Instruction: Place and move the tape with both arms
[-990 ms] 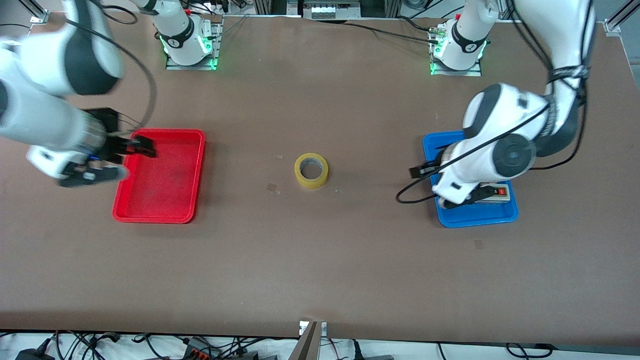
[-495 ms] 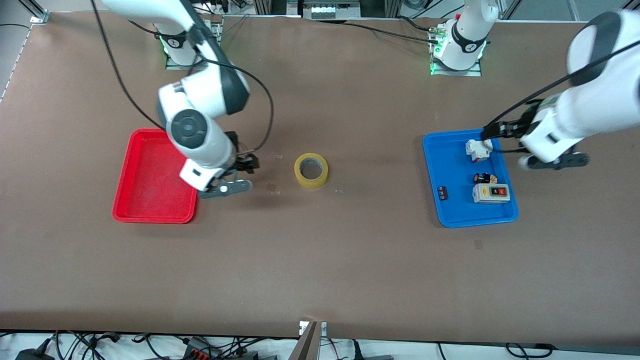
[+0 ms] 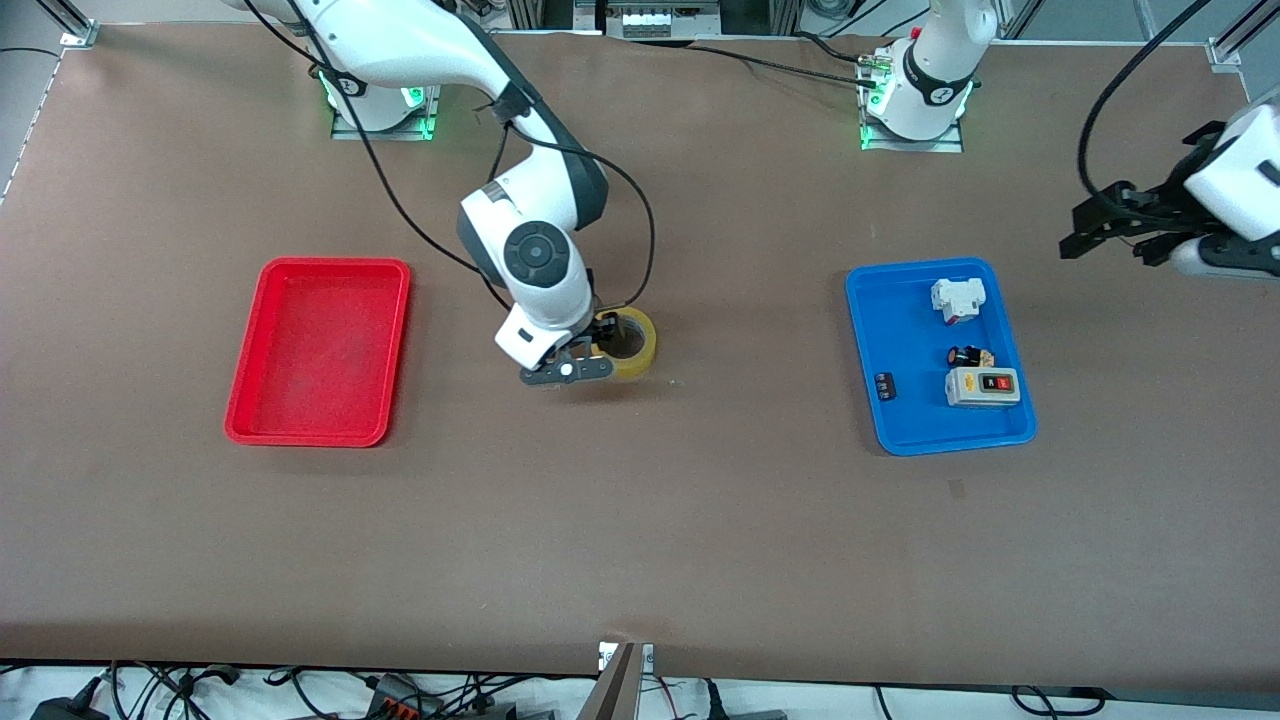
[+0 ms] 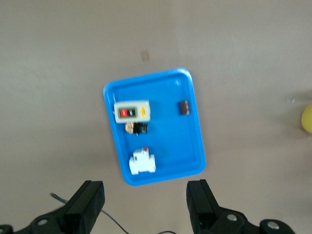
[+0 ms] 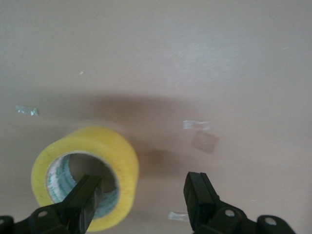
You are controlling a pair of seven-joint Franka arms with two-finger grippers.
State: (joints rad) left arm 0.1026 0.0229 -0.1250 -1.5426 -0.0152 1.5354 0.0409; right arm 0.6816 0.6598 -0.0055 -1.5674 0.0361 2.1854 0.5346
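Observation:
I should next grip the yellow tape by its ring wall (image 3: 636,360) with my right gripper, so that I can move the tape to the red tray (image 3: 317,352).
The yellowish tape (image 3: 641,352) lies flat at the table's middle. My right gripper (image 3: 603,336) is down at it and open. In the right wrist view the tape (image 5: 117,151) has one finger (image 5: 87,196) over its hole and the other finger (image 5: 199,194) outside the ring, so the right gripper (image 5: 144,197) straddles the ring's wall. My left gripper (image 3: 1102,228) is open and empty, up in the air past the blue tray (image 3: 905,420) at the left arm's end of the table. The left wrist view shows my left gripper (image 4: 145,202), the blue tray (image 4: 190,122) below and a sliver of the tape (image 4: 307,119).
The blue tray holds a white-grey switch box (image 3: 982,386), a white part (image 3: 957,300) and small dark parts (image 3: 885,387). An empty red tray (image 3: 318,350) lies toward the right arm's end. Small scraps of clear tape (image 5: 196,125) stick to the table beside the roll.
My right arm swung from over the red tray to the tape and lowered its open gripper onto it. My left arm drew away from the blue tray toward the table's end.

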